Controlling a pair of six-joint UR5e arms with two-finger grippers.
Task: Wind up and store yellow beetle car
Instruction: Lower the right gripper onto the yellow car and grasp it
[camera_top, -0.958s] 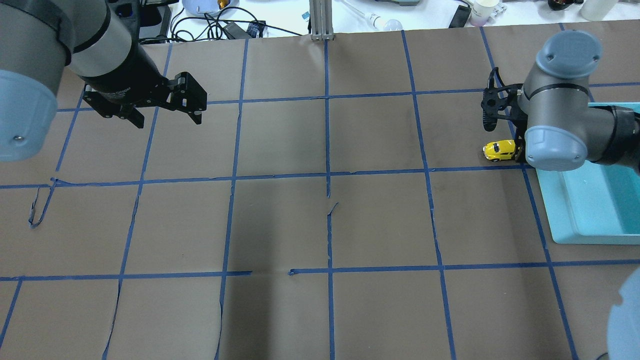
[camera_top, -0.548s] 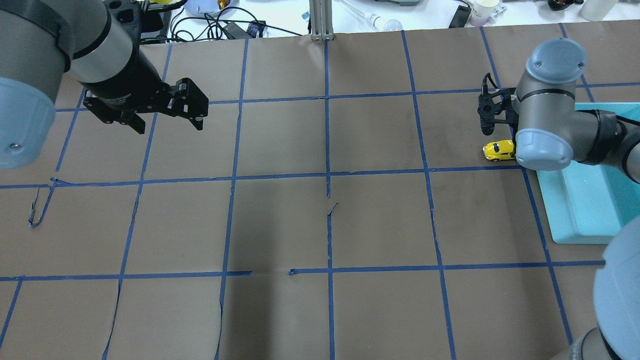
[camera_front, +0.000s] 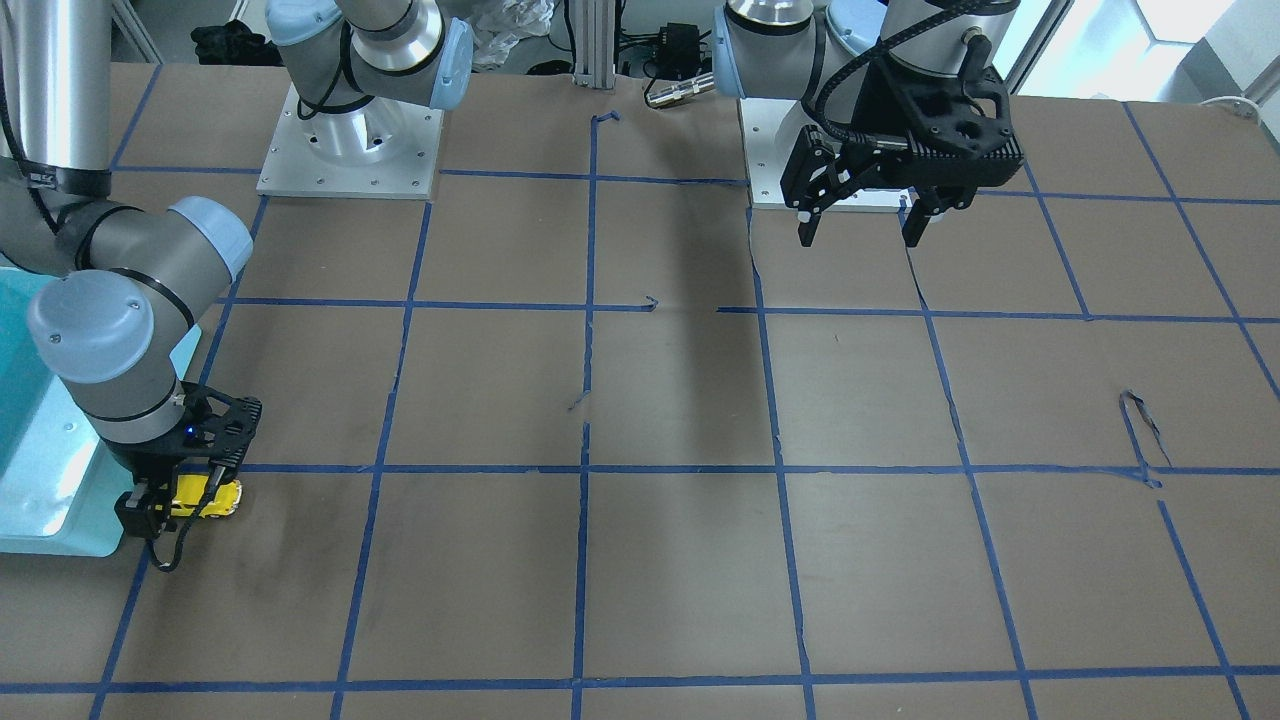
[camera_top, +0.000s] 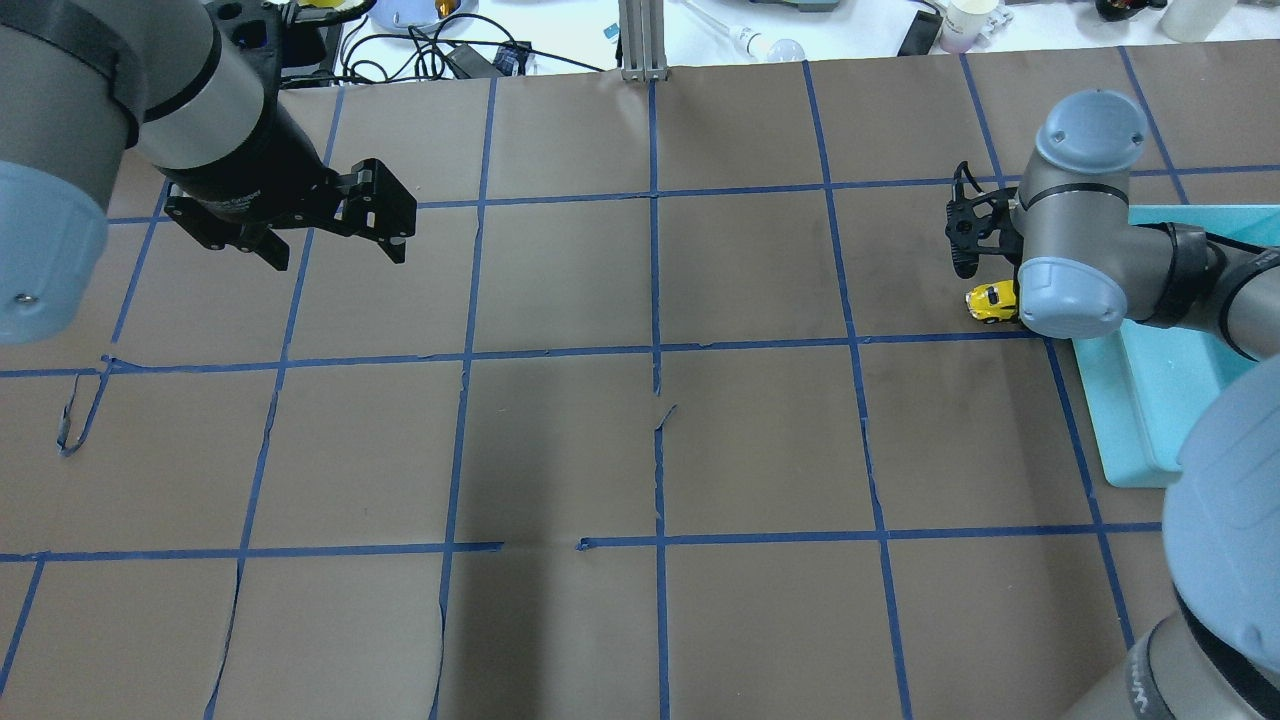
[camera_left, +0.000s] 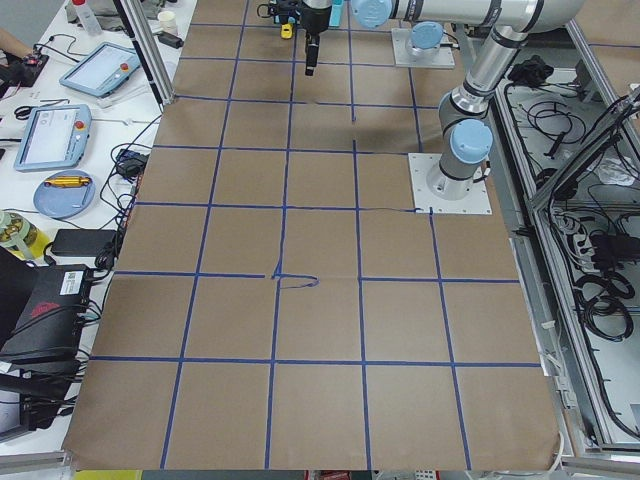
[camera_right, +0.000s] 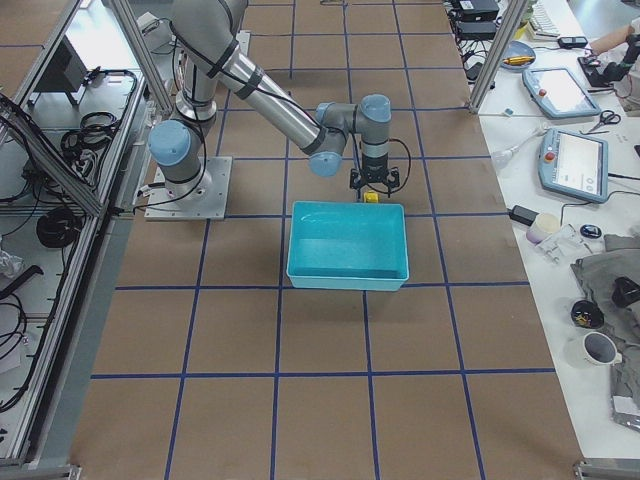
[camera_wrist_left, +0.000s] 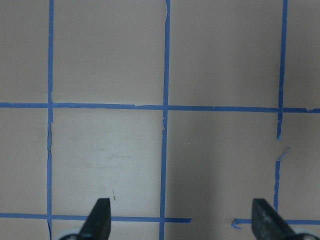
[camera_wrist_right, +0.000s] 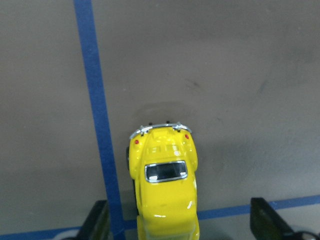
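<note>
The right gripper grabs the yellow beetle car (camera_wrist_right: 165, 185) by its sides next, to wind up and store it.
The yellow beetle car (camera_wrist_right: 165, 185) stands on the brown table, on a blue tape line next to the teal bin (camera_top: 1140, 420). It also shows in the overhead view (camera_top: 990, 302) and the front view (camera_front: 212, 497). My right gripper (camera_wrist_right: 180, 220) points down over the car. It is open, with one finger on each side and clear gaps to the car. In the overhead view my right wrist hides part of the car. My left gripper (camera_top: 335, 245) is open and empty, high over the far left of the table.
The teal bin (camera_right: 347, 245) lies right beside the car, its rim at my right wrist. Blue tape lines grid the brown paper table (camera_top: 650, 440). Cables, tablets and cups lie beyond the far table edge (camera_top: 450, 50).
My right wrist has shifted left in the overhead view and now covers more of the car. The car has not moved. My left arm has barely moved.
</note>
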